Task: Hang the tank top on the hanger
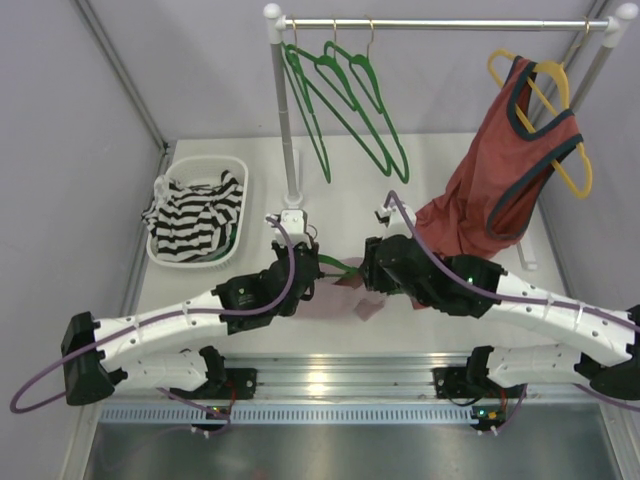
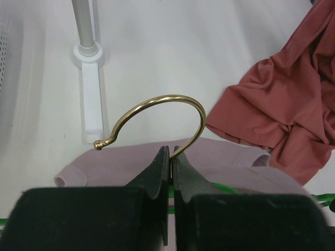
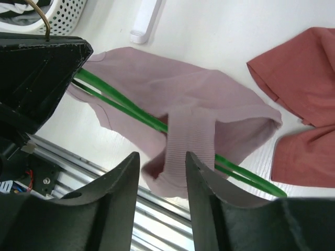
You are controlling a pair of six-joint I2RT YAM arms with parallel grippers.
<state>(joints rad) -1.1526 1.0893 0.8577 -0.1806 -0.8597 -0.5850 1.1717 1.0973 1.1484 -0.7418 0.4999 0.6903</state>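
Note:
Next, my right gripper grabs the hanger's green arm where the strap crosses it, which leaves the brass hook (image 2: 167, 97) free to hang.
The dusty-pink tank top (image 1: 322, 300) lies on the table between the arms. The green hanger (image 1: 337, 267) runs through it. In the right wrist view, a strap of the tank top (image 3: 191, 141) crosses over the hanger's green arm (image 3: 131, 110). My left gripper (image 2: 170, 154) is shut on the stem of the hanger's brass hook (image 2: 167, 97) and holds it just above the tank top (image 2: 120, 159). My right gripper (image 3: 162, 162) is open, and the strap's looped end shows between its fingers. Whether they touch it, I cannot tell.
A rust-red top (image 1: 510, 170) hangs on a yellow hanger (image 1: 560, 90) at the right, its hem pooled on the table (image 2: 282, 115). Three green hangers (image 1: 345, 100) hang on the rail. The rack post (image 1: 287, 130) and its foot (image 2: 91, 99) stand behind. A white basket (image 1: 235, 170) holding a striped garment sits at the left.

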